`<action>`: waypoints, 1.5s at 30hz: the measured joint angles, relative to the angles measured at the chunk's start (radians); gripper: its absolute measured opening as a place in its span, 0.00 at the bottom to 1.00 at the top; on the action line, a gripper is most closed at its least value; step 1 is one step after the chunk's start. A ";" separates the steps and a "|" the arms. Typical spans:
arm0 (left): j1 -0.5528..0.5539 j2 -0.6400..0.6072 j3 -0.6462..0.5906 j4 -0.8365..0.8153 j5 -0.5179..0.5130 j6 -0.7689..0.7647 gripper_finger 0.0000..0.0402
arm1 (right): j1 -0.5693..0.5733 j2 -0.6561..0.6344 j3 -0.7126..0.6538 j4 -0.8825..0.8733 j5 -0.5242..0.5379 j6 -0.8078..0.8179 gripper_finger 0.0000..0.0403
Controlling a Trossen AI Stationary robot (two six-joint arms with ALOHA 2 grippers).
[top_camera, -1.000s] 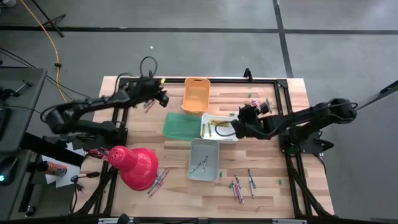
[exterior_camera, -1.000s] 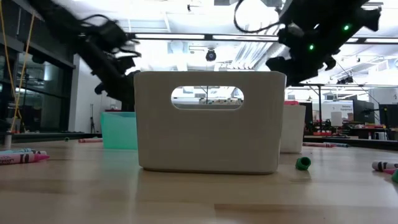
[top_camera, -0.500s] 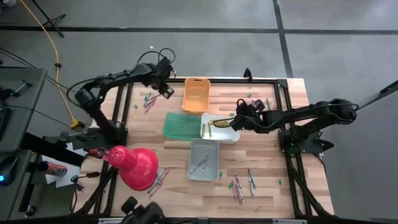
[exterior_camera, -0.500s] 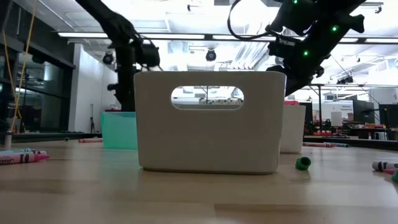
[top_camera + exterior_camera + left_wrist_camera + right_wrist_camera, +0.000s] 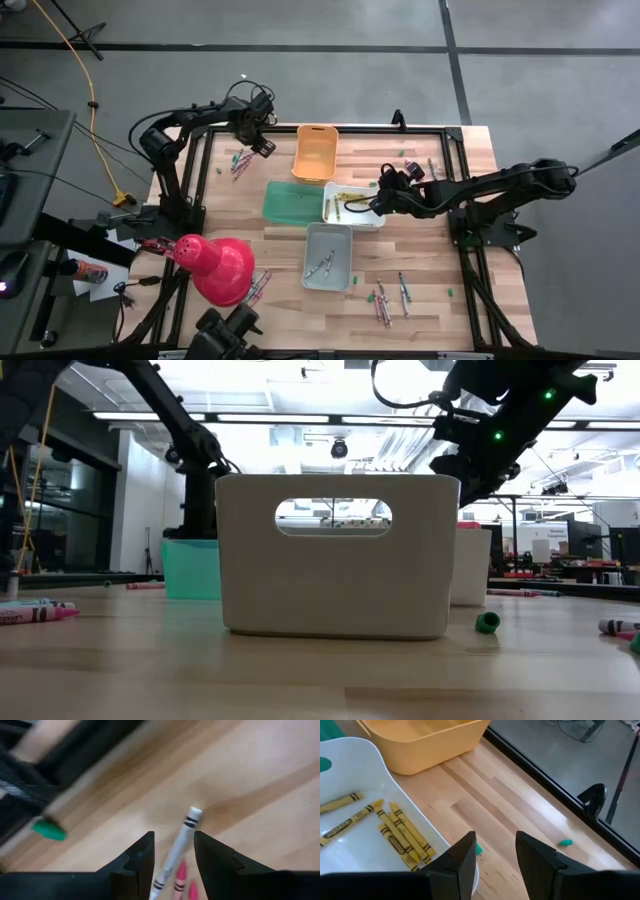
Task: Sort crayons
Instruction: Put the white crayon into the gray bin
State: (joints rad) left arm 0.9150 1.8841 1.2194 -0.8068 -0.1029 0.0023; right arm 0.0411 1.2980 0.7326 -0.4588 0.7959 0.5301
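Next, my left gripper grabs the grey-white crayon by its wrapper below the banded end (image 5: 178, 843) to sort the crayon away from the pink crayons.
Several crayons (image 5: 238, 161) lie on the wood at the far left of the table. My left gripper (image 5: 255, 148) hangs over them, pointing down and open. In the left wrist view its fingers (image 5: 145, 855) stand on either side of a grey-white crayon (image 5: 182, 834) without touching it, with pink crayons (image 5: 180, 873) beside it. My right gripper (image 5: 384, 196) is open over the right rim of the white bin (image 5: 372, 760). That bin holds several yellow crayons (image 5: 395, 832). More crayons lie near right (image 5: 386, 299) and near left (image 5: 254, 291).
An orange bin (image 5: 316, 152), a green bin (image 5: 290, 203) and a grey bin (image 5: 328, 257) holding grey crayons stand mid-table. A red lamp-like shade (image 5: 218, 268) sits at the near left. Green specks (image 5: 564, 842) lie about. A black frame rail (image 5: 420, 128) runs along the far edge.
My left arm has swung up and over, and its gripper has tipped from a slant to pointing straight down, sinking toward the crayons at the far left. My right gripper has rolled a little in place over the white bin.
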 joint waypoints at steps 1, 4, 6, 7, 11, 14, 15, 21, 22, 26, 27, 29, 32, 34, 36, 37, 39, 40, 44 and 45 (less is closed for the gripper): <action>0.002 0.004 0.000 -0.006 0.012 0.007 0.32 | 0.000 0.000 0.000 0.001 0.000 0.001 0.33; -0.001 0.015 0.000 -0.027 0.057 0.032 0.32 | 0.000 0.000 0.000 0.001 0.000 0.003 0.33; -0.004 0.021 0.001 -0.032 0.078 0.055 0.32 | 0.000 0.000 0.000 0.001 0.000 0.004 0.33; -0.008 0.025 0.001 -0.034 0.078 0.063 0.32 | 0.000 0.000 0.000 0.002 0.000 0.009 0.33; -0.020 0.043 0.000 -0.031 0.043 0.087 0.32 | 0.000 0.000 0.000 0.002 -0.001 0.011 0.33; -0.028 0.049 0.001 -0.030 0.026 0.089 0.32 | 0.000 0.000 0.000 0.002 -0.008 0.011 0.33; -0.028 0.049 0.001 -0.031 0.024 0.089 0.32 | 0.000 0.000 0.000 0.001 -0.008 0.011 0.33; -0.027 0.051 0.001 -0.030 0.021 0.089 0.32 | 0.000 0.000 0.000 0.001 -0.012 0.010 0.33; -0.027 0.051 0.001 -0.030 0.019 0.089 0.32 | 0.000 0.000 0.000 0.001 -0.012 0.010 0.33; -0.027 0.051 0.001 -0.029 0.012 0.099 0.32 | 0.000 0.000 0.000 0.001 -0.013 0.006 0.33; -0.027 0.051 0.001 -0.029 0.012 0.099 0.32 | 0.000 0.000 0.000 0.001 -0.013 0.004 0.33; -0.027 0.051 0.001 -0.028 0.011 0.101 0.32 | 0.000 0.000 0.000 0.001 -0.014 0.003 0.33; -0.027 0.051 0.001 -0.027 0.011 0.107 0.32 | 0.000 0.000 0.000 0.001 -0.015 0.003 0.33; -0.027 0.051 0.001 -0.027 0.009 0.107 0.32 | 0.000 0.000 0.000 0.001 -0.015 0.003 0.33; -0.027 0.052 0.001 -0.027 0.008 0.108 0.31 | 0.000 0.000 0.000 0.001 -0.016 0.003 0.33; -0.027 0.052 0.001 -0.027 0.008 0.111 0.30 | 0.000 0.000 0.000 0.001 -0.018 0.003 0.33; -0.030 0.052 0.001 -0.028 0.009 0.123 0.26 | 0.000 0.000 0.000 0.001 -0.019 0.003 0.33; -0.034 0.053 0.001 -0.028 0.008 0.122 0.23 | 0.000 0.000 0.000 0.001 -0.019 0.003 0.33; -0.050 0.053 0.000 -0.032 0.002 0.107 0.04 | 0.000 0.000 0.000 0.001 -0.019 0.003 0.33; -0.053 0.053 0.000 -0.034 0.000 0.105 0.03 | 0.000 0.000 0.000 0.001 -0.019 0.003 0.33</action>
State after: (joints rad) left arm 0.8624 1.9366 1.2198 -0.8405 -0.1034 0.1076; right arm 0.0411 1.2980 0.7322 -0.4580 0.7765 0.5335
